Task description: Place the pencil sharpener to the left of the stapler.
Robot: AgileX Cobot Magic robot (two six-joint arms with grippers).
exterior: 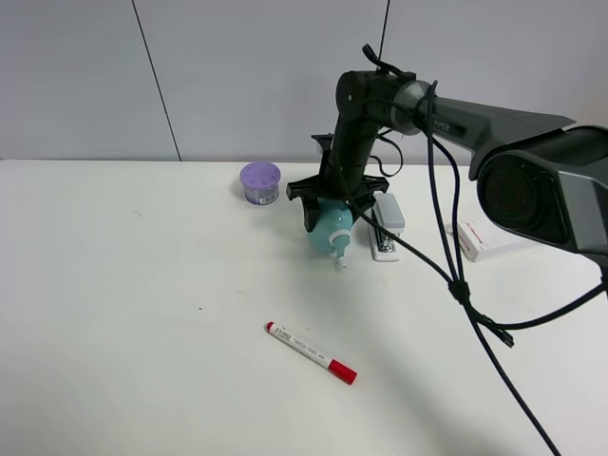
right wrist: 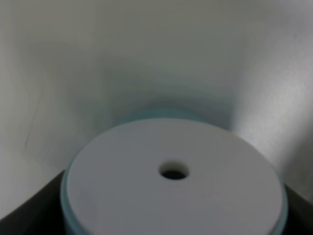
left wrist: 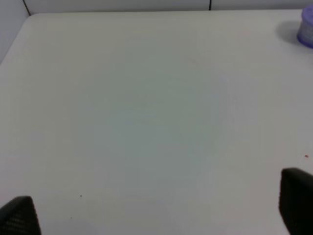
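The pencil sharpener's lower edge [exterior: 324, 251] touches the tabletop close beside the stapler [exterior: 387, 226], so my right gripper should open.
The light teal pencil sharpener [exterior: 327, 231] hangs at or just above the table in the exterior high view, its small white crank pointing toward the front. My right gripper [exterior: 332, 203] reaches across from the right and is shut on it from above. The grey-topped stapler [exterior: 387, 226] lies right beside it, on the sharpener's right. In the right wrist view the sharpener's white round end [right wrist: 173, 181] with a centre hole fills the frame, with dark fingers [right wrist: 27, 218] at both lower corners. My left gripper [left wrist: 156, 215] stands open over bare table, with nothing between its fingers.
A small purple round container [exterior: 259, 182] stands behind and to the left of the sharpener, and also shows in the left wrist view [left wrist: 307, 27]. A red-capped white marker [exterior: 310, 351] lies toward the front. A flat white printed box [exterior: 484, 239] sits at the right. Black cables [exterior: 461, 285] trail across the right side.
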